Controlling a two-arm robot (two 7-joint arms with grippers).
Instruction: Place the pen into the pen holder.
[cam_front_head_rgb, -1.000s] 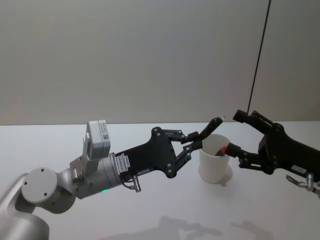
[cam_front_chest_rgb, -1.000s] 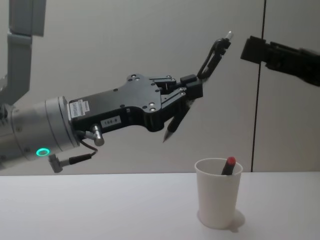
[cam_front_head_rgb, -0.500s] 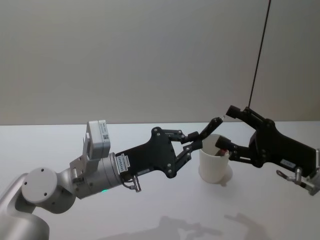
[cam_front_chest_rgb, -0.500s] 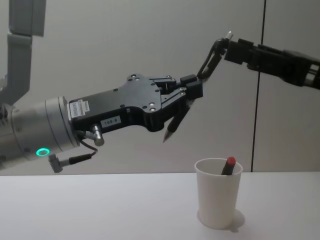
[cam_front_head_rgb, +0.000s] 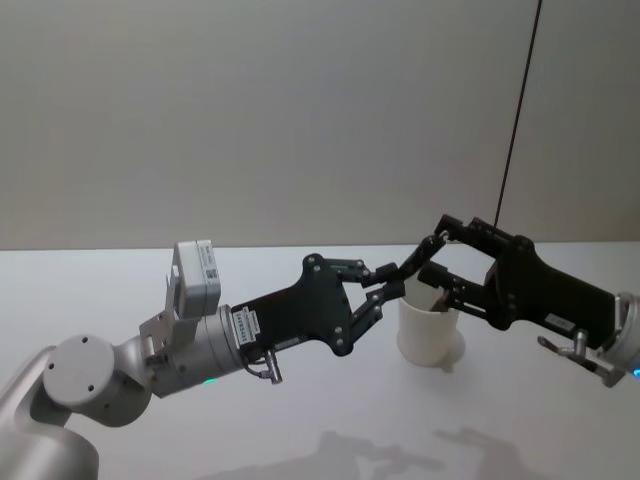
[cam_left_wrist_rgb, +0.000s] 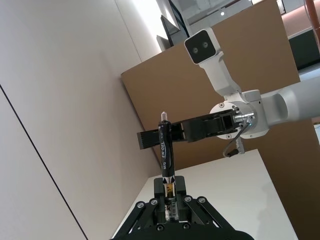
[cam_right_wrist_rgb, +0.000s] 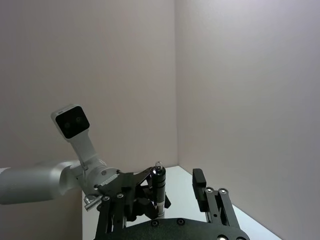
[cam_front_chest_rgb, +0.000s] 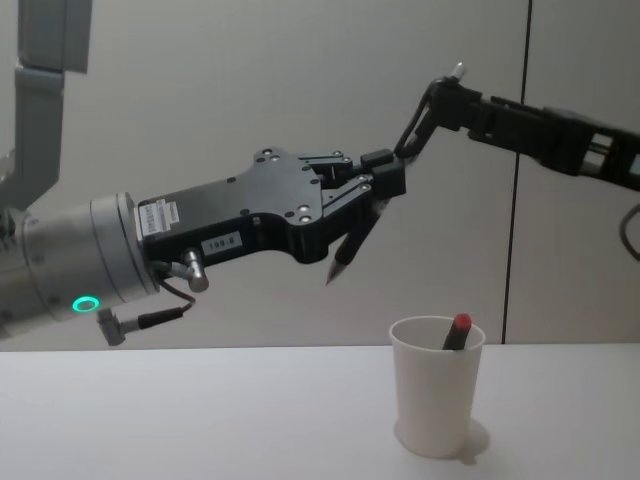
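Observation:
The left gripper's fingers cover the pen's middle, and the pen's pointed tip hangs below. The right gripper needs to grab the pen by its upper end (cam_front_chest_rgb: 428, 118) next.
My left gripper (cam_front_head_rgb: 386, 284) (cam_front_chest_rgb: 378, 186) is shut on a black pen (cam_front_chest_rgb: 415, 130) (cam_left_wrist_rgb: 166, 150), held tilted in the air above and to the left of the pen holder. The pen holder is a white paper cup (cam_front_head_rgb: 430, 332) (cam_front_chest_rgb: 436, 400) standing on the table. My right gripper (cam_front_head_rgb: 441, 254) reaches in from the right at the pen's upper end and is open, with one finger on each side of the pen (cam_right_wrist_rgb: 159, 190). One right finger (cam_front_chest_rgb: 470, 110) lies level with the pen's upper end. A red-capped pen (cam_front_chest_rgb: 458, 330) stands in the cup.
The white table (cam_front_chest_rgb: 200, 420) spreads out around the cup. A grey wall with a dark vertical seam (cam_front_head_rgb: 518, 120) stands behind. A brown board (cam_left_wrist_rgb: 250, 100) shows behind the right arm in the left wrist view.
My right gripper has moved left, from clear of the pen to having its open fingers on either side of the pen's upper end. The left gripper and pen have stayed still.

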